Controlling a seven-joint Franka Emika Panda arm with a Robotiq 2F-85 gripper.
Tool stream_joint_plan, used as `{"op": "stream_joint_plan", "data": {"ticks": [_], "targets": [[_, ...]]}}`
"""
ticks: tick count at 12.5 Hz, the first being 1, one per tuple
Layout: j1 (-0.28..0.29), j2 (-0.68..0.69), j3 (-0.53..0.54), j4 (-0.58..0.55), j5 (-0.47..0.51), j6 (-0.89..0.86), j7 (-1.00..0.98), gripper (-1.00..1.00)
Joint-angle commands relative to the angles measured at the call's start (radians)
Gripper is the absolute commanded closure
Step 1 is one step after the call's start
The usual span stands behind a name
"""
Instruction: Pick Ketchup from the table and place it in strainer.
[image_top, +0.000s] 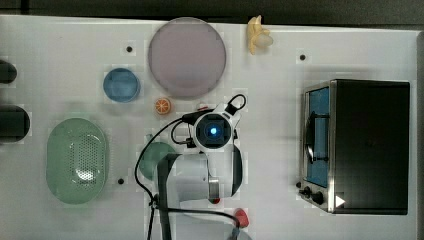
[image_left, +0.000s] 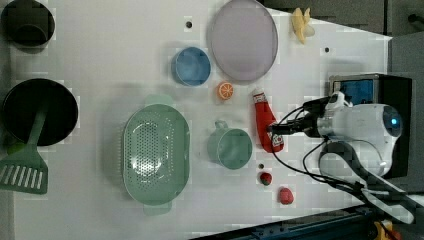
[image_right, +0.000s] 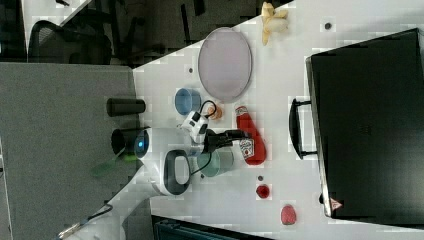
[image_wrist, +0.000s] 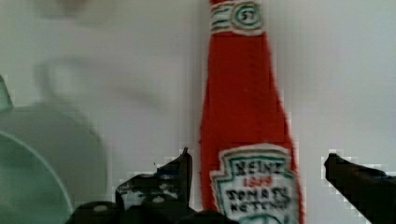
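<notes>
My gripper grabs the ketchup by its labelled end (image_left: 268, 138) (image_wrist: 254, 183) next, to place it in the strainer.
The ketchup (image_left: 265, 122) is a slim red bottle with a white cap. It lies flat on the white table, just right of the green cup (image_left: 230, 147) in the left view. My gripper (image_left: 280, 129) hangs low over its labelled end and is open. In the wrist view the ketchup (image_wrist: 247, 116) lies between the two black fingertips of my gripper (image_wrist: 259, 158), with a gap on each side. In the right view the ketchup (image_right: 250, 142) sits under my gripper (image_right: 240, 134). The strainer (image_left: 131, 145), a pale green oval basket, stands beyond the cup at the left view's left and holds nothing.
A blue bowl (image_left: 191, 66), a purple plate (image_left: 243, 40) and an orange slice (image_left: 225, 90) lie past the bottle's cap. A strawberry (image_left: 285, 195) and a small dark-red item (image_left: 265, 178) sit near the table's edge. A toaster oven (image_top: 365, 145) stands at the top view's right.
</notes>
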Motion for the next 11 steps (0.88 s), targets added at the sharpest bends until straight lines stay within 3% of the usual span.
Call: {"op": "stream_joint_plan", "data": {"ticks": [1,4,5,8,11], "targets": [[-0.008,0.020,0.002,0.005,-0.009,0.026,-0.033,-1.00],[-0.007,0.060,0.004,0.017,-0.009,0.040,-0.031,-1.00],[-0.007,0.069,0.004,0.019,-0.009,0.041,-0.031,-0.92],[-0.007,0.085,0.001,0.020,-0.009,0.074,-0.031,-0.25],[-0.008,0.059,0.001,0.031,-0.009,0.072,-0.031,-0.25]]}}
